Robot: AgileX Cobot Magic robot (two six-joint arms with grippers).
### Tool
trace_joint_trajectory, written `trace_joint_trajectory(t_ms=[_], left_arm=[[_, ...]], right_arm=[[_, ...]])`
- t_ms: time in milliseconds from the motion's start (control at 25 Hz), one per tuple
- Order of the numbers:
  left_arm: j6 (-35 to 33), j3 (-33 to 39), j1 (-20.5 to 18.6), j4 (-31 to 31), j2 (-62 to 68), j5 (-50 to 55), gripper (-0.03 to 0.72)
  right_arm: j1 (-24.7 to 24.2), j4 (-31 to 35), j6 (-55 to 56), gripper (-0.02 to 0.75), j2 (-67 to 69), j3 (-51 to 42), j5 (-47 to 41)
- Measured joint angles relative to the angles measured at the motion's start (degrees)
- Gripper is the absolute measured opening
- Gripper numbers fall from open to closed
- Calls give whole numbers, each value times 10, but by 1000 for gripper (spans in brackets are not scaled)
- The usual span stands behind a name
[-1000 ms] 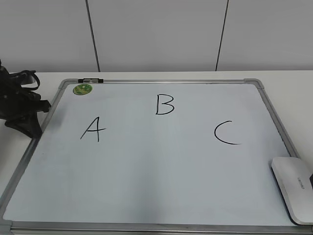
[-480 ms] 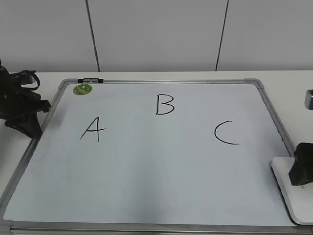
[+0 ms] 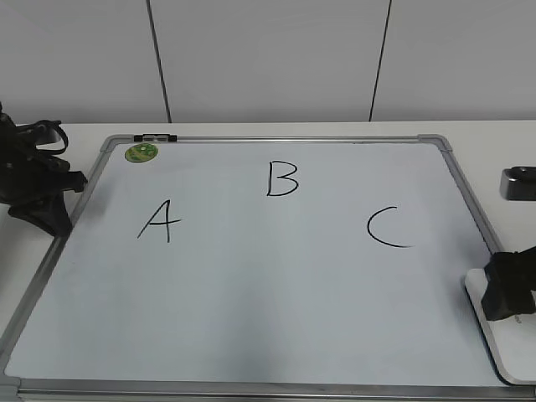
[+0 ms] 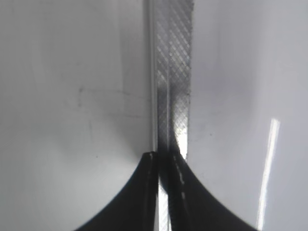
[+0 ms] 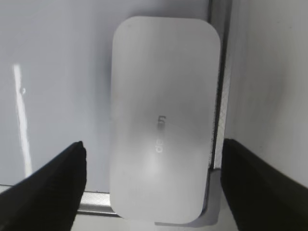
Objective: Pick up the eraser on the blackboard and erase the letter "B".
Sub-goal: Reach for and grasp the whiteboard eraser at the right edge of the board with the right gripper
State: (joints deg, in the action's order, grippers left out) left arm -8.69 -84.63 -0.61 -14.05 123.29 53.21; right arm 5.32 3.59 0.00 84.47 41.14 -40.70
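My right gripper should grab the eraser (image 5: 163,120) by its long sides next. Then it needs to wipe the letter "B" off the whiteboard.
The blackboard (image 3: 251,301) is a white board with a silver frame, lying flat. The black letter "B" (image 3: 282,178) is at its top middle, between an "A" (image 3: 160,222) and a "C" (image 3: 387,227). The white eraser (image 3: 511,343) lies at the board's lower right corner; in the right wrist view the eraser (image 5: 163,120) shows grey lettering. My right gripper (image 5: 154,159) is open, its fingers on either side of the eraser, not touching it; it also shows in the exterior view (image 3: 509,286). My left gripper (image 4: 163,159) is shut and empty over the board's left frame (image 4: 173,72).
A round green sticker (image 3: 141,152) and a small black clip (image 3: 155,137) sit at the board's top left. The left arm (image 3: 33,180) rests at the board's left edge. A grey wall stands behind the table.
My right gripper has come into view from the right and moved down over the eraser. The left arm and the eraser have not moved.
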Motion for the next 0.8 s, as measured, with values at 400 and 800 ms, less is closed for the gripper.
trace_joint_trajectory(t_ms=[400,800], left_arm=[[0,0,0,0,0,0,15],[0,0,0,0,0,0,15]], right_arm=[[0,-3,0,656,58,1,23],[0,-6,6,550,68,2,42]])
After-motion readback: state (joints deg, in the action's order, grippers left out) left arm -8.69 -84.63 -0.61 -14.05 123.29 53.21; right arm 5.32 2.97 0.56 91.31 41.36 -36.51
